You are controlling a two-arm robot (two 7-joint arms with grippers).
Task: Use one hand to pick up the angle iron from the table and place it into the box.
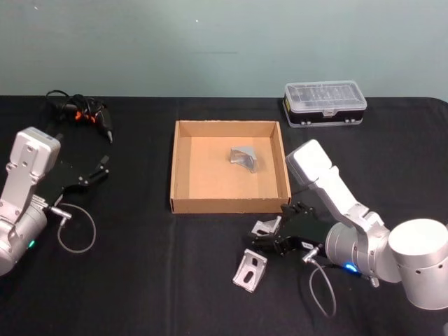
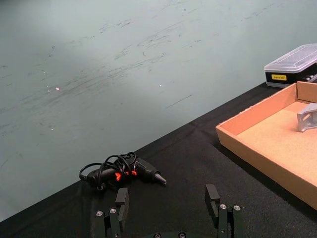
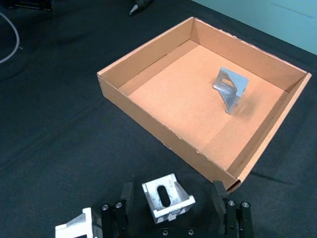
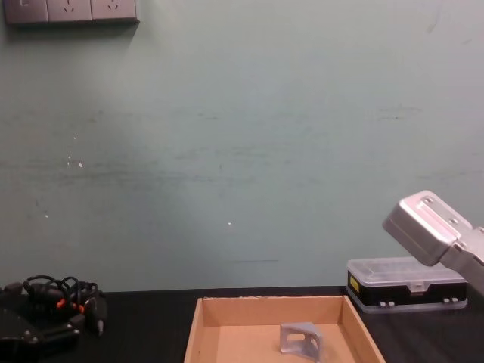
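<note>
My right gripper is about to grab the silver angle iron by the edges of its slotted side point(image 3: 170, 196), to put it into the tan cardboard box point(image 3: 185, 101).
A silver angle iron point(image 1: 267, 227) lies on the black table point(image 1: 140, 280) just in front of the tan cardboard box point(image 1: 227, 204). My right gripper point(image 1: 274, 234) is low over it and open. In the right wrist view the angle iron point(image 3: 167, 199) sits between the two black fingers point(image 3: 127, 196) with a gap on each side. Another angle iron point(image 1: 250, 269) lies on the table nearer to me. One more point(image 1: 245, 159) stands inside the box, also visible in the chest view as a grey angle iron point(image 4: 301, 338). My left gripper point(image 1: 96, 172) is parked far left, open and holding nothing.
A black organiser case with a clear lid point(image 1: 325, 103) stands behind the box at the right. A black glue gun with a coiled cord point(image 1: 82, 115) lies at the back left. A loop of grey cable point(image 1: 77, 231) hangs by the left arm.
</note>
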